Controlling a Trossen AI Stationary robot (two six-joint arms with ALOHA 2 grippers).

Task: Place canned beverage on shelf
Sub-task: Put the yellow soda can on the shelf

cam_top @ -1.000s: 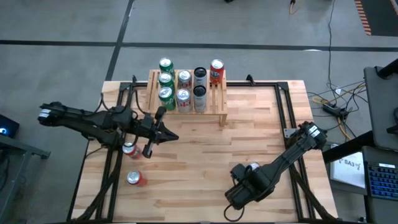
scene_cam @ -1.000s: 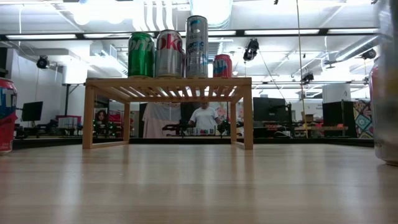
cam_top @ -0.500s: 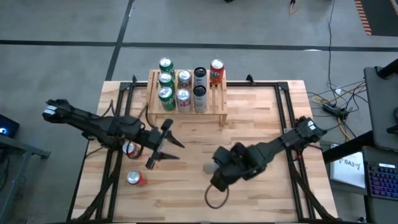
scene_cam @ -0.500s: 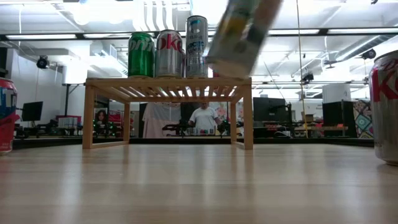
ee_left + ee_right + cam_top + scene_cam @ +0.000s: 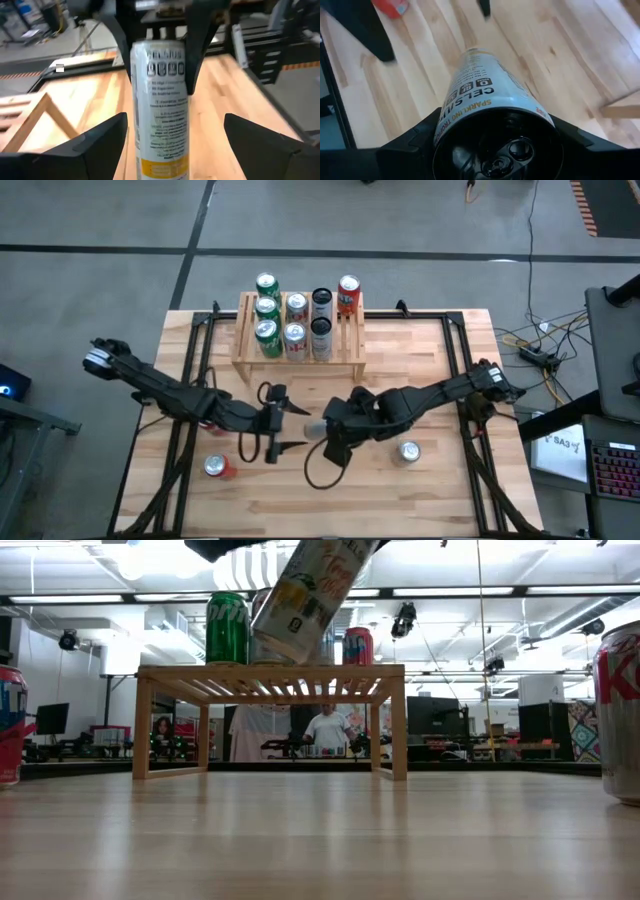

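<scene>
My left gripper isn't ready to close yet: its fingers stop short of the white can's near end (image 5: 161, 160) and would miss if they closed now. It needs to move down about 3 cm first, then close on the can.
A slim white can (image 5: 160, 100) hangs tilted in the air above the middle of the table, with my right gripper (image 5: 328, 430) shut on it. My left gripper (image 5: 290, 427) faces it from the table's left, wide open. Its fingers (image 5: 95, 145) stand on either side of the can's free end without touching. The shelf (image 5: 352, 345) stands at the far edge and carries several upright cans (image 5: 294, 320). My right gripper pinches the can's round wall near its lid end (image 5: 470, 112) between its two fingers (image 5: 415, 145). It comes from the table's right, and the can reaches forward along the fingers. The can is lifted clear and tilted, its other end toward my left gripper.
A red can (image 5: 217, 467) stands near the table's near left corner. A silver-topped can (image 5: 408, 450) stands right of the middle. The low view shows a can at each side (image 5: 10, 725) (image 5: 620, 710). A black frame (image 5: 455, 360) runs along the table's sides. A person (image 5: 327, 730) stands far behind the shelf.
My right gripper has carried the white can from the near right part of the table up and toward the middle, tipped over. My left gripper has opened wide from shut, swung toward the near edge and come to face the can.
</scene>
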